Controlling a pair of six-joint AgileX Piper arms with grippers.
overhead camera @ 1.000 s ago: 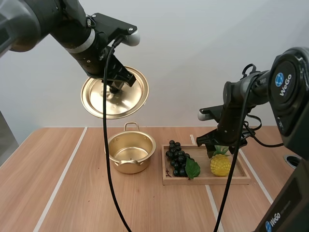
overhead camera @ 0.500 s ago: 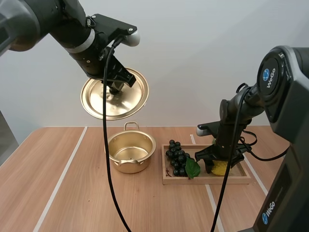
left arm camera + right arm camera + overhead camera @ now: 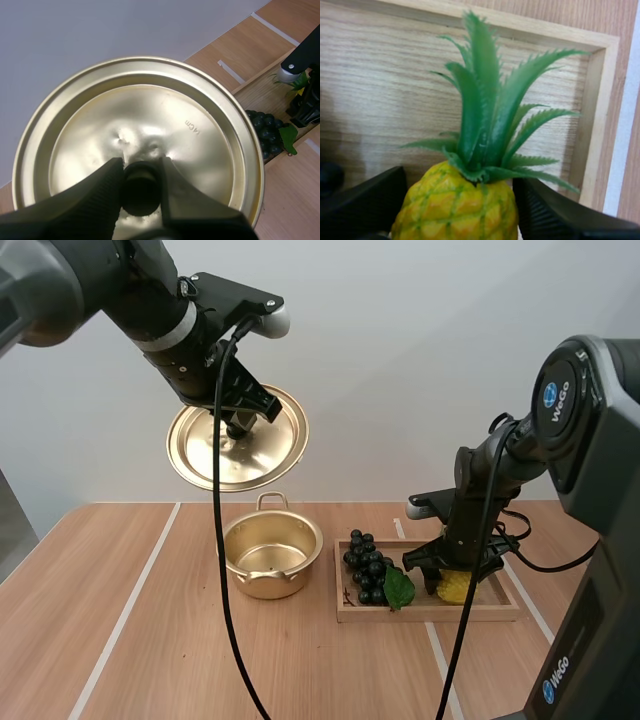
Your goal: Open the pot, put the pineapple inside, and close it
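Note:
My right gripper grabs the pineapple by its yellow body (image 3: pixel 454 587) next, to put it inside the open gold pot (image 3: pixel 270 555).
My left gripper (image 3: pixel 240 422) is shut on the knob of the gold lid (image 3: pixel 237 435) and holds it tilted high above the table. In the left wrist view its fingertips (image 3: pixel 112 175) pinch the dark knob on the lid (image 3: pixel 150 120). The open gold pot (image 3: pixel 270 555) stands below on the table. The yellow pineapple (image 3: pixel 457 586) with green leaves lies at the right end of the wooden tray (image 3: pixel 427 612). My right gripper (image 3: pixel 452 570) is down over it, open. Its fingers (image 3: pixel 360 205) flank the pineapple (image 3: pixel 460 205) closely on both sides.
A bunch of dark grapes (image 3: pixel 368 568) with a green leaf lies in the tray's left half, between the pot and the pineapple. The tray's raised rim (image 3: pixel 600 100) runs just past the pineapple's leaves. Bare wood lies left of and in front of the pot.
My right gripper came down from above the pineapple until its fingers straddle the fruit on the tray. The left arm has kept the lid still.

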